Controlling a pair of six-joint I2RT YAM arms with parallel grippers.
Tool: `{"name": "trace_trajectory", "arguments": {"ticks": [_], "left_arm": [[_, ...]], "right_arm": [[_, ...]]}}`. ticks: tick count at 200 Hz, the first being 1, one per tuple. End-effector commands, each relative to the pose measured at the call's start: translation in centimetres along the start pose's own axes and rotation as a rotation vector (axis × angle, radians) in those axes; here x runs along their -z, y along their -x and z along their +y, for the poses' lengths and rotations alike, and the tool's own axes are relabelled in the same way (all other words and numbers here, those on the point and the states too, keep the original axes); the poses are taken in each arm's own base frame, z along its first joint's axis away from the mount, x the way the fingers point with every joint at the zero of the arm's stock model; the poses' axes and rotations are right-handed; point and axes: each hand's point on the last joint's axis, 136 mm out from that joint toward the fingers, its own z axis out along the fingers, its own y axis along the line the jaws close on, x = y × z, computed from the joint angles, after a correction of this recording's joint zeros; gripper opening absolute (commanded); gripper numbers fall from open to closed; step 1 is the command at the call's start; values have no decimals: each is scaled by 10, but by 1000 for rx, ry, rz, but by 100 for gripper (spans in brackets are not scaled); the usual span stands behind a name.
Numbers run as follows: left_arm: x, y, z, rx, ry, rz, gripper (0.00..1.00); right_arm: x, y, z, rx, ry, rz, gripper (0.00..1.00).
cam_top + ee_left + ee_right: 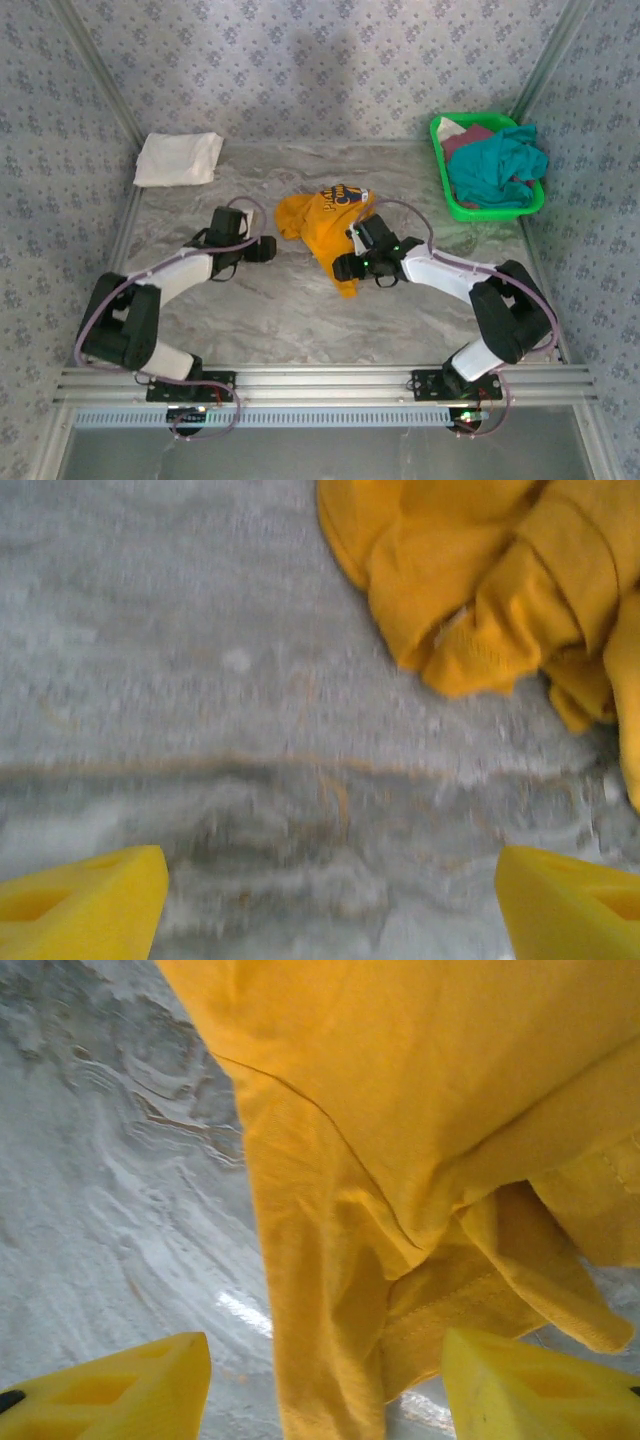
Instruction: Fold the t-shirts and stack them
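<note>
The mustard-orange t-shirt [318, 222] is next for my right gripper, which needs to grab it by the piece of cloth at its near end [346, 285]. Then the t-shirt can be stretched open for folding.
A mustard-orange t-shirt [318, 222] with a navy-and-white print lies crumpled mid-table. My left gripper [262, 248] hovers just left of it, open, with bare tabletop between its yellow fingers [85, 895]; the shirt's edge [480, 580] shows ahead to the right. At the shirt's near end my right gripper [350, 265] is open and low. A strip of the mustard cloth [330, 1290] runs between its fingers [530, 1390] without being pinched. A folded white t-shirt [178, 158] rests at the back left. Teal [495, 165] and maroon [462, 138] t-shirts are piled in a basket.
The green plastic basket [440, 175] stands at the back right corner. Patterned walls close in the marbled table [280, 310] at the back and on both sides. An aluminium rail [320, 380] carrying the arm bases crosses the near edge.
</note>
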Motion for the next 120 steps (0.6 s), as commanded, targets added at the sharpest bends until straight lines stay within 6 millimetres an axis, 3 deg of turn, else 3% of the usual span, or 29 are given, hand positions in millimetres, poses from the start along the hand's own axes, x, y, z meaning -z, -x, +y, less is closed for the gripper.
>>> {"name": "trace_trajectory", "arguments": {"ticks": [1,48,82,99,107,120], "left_arm": [[-12,47,-18,-32,-64,-105,85],[-60,56,-44,-55,-148,-46,80],[-83,55,-57,-45,-177,-28,64],[-90,52,-54,-26,-177,-12,35],[-89,51,-52,-18,-168,-13,19],[-85,53,-45,-4,-140,-27,2]], "right_arm": [[-14,-8,-7,34,-31,4,65],[-33,-25,-2,60,-18,64,59],[-33,-16,-6,32,-30,40,25],[-25,-4,-13,-4,-38,-1,8],[-20,1,-17,-29,-40,-19,5],[-8,12,-24,-66,-27,-61,2]]}}
